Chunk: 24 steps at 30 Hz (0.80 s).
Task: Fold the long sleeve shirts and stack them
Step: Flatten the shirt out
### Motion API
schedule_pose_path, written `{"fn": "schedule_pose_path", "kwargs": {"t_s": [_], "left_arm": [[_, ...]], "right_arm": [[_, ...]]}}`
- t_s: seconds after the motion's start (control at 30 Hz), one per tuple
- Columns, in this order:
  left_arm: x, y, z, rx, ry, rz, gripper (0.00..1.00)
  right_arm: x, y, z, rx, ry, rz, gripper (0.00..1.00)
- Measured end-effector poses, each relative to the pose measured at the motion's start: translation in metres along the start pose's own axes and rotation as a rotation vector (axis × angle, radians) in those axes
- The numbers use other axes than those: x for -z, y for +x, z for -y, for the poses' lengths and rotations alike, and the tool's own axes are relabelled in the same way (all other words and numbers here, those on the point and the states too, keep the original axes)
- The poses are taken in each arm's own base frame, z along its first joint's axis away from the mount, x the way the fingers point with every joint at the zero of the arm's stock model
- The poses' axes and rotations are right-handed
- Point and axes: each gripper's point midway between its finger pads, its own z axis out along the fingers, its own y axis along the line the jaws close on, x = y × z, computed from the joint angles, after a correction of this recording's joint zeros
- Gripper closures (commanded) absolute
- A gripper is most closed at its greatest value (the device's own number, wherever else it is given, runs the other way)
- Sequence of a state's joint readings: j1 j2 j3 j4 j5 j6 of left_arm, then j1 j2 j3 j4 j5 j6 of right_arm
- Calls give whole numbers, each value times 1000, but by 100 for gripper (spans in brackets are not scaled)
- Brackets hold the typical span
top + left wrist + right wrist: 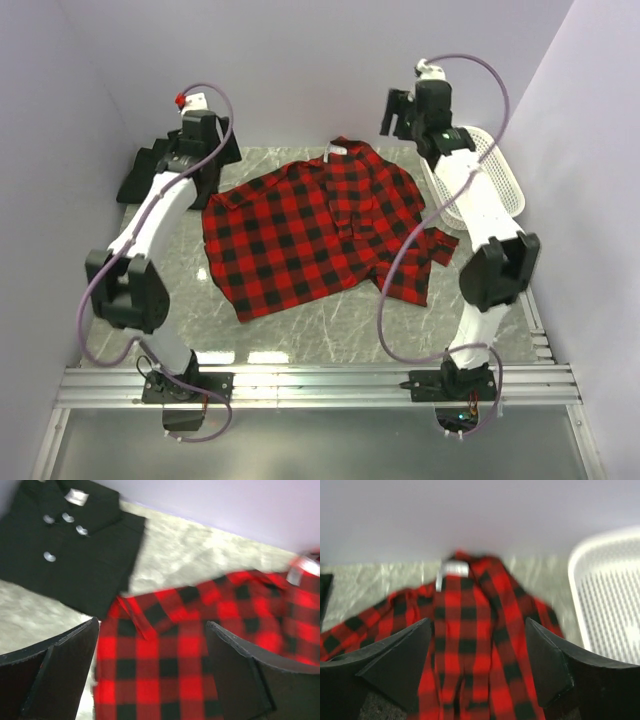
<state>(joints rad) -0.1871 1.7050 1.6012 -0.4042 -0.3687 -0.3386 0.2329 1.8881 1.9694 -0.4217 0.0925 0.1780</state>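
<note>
Next, my right gripper grabs the bunched sleeve of the plaid shirt by its cuff end near the basket, to straighten the shirt for folding.
The red-and-black plaid shirt (320, 225) lies spread open on the table, collar to the far side, one sleeve bunched at the right. The black buttoned shirt (140, 175) lies folded at the far left; in the left wrist view (65, 555) its white buttons show. My left gripper (212, 160) is open and empty above the plaid shirt's far left corner (165, 665), in the left wrist view (152, 625). My right gripper (395, 118) is open and empty above the plaid collar (465, 645), in the right wrist view (477, 622). No white letters show.
A white mesh basket (500, 175) stands at the far right, next to the plaid shirt; it also shows in the right wrist view (610, 610). Lilac walls close the table on three sides. A metal rail (320, 385) runs along the near edge.
</note>
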Motion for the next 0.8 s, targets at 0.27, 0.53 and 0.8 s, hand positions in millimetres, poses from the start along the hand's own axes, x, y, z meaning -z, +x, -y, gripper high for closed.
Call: {"fn": "schedule_pose_path", "kwargs": {"t_s": [0.27,0.53,0.8], "left_arm": [[79,44,11,57,212,-86,6],[109,144,3,7,307,-252,6],[109,159,3,0,336,-263,6]], "right_arm": [[75,98,60,-145,174,-174,30],[104,230,138,-301,437,-401,39],[111,270,177,-382,574,-462,41]]}}
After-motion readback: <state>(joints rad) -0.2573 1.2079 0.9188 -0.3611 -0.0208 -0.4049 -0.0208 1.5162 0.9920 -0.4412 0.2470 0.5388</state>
